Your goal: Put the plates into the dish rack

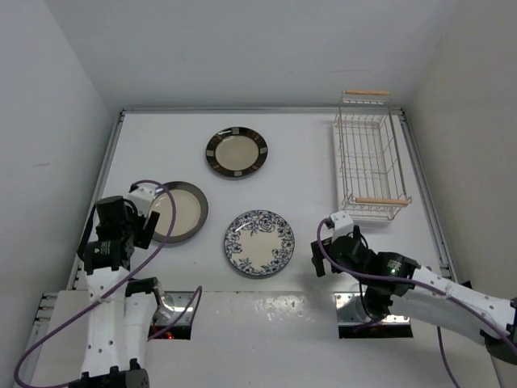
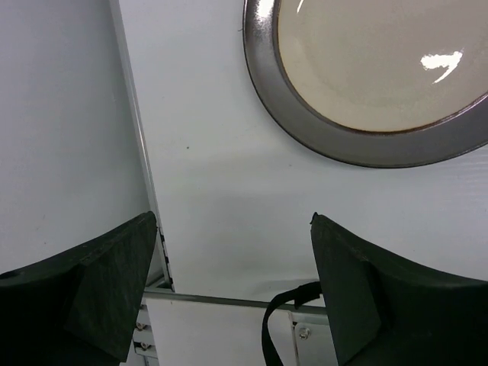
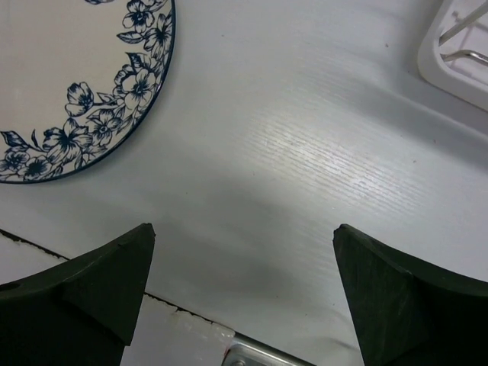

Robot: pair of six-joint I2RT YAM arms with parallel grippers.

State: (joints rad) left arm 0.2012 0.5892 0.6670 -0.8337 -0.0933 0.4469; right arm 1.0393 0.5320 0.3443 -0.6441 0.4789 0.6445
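My right gripper will go to the floral plate's rim (image 1: 291,238) on the side nearest the dish rack (image 1: 370,153) and pinch it, so the plate's opposite rim stays free to slot in.
Three plates lie flat on the white table. The cream plate with a dark brown rim (image 1: 179,212) lies at the left, also in the left wrist view (image 2: 366,76). The cream plate with a dark rim bearing pale blocks (image 1: 236,153) lies at the back. The white plate with a blue floral pattern (image 1: 259,242) lies in the middle, its edge in the right wrist view (image 3: 84,91). The white wire dish rack (image 1: 370,153) stands at the back right, holding nothing; its corner shows in the right wrist view (image 3: 457,53). My left gripper (image 1: 139,225) is open beside the brown-rimmed plate. My right gripper (image 1: 339,242) is open between the floral plate and the rack.
A raised metal rail (image 1: 109,162) borders the table at the left, also in the left wrist view (image 2: 137,152). White walls enclose the table on three sides. Purple cables loop from both arms near the front edge (image 1: 242,301).
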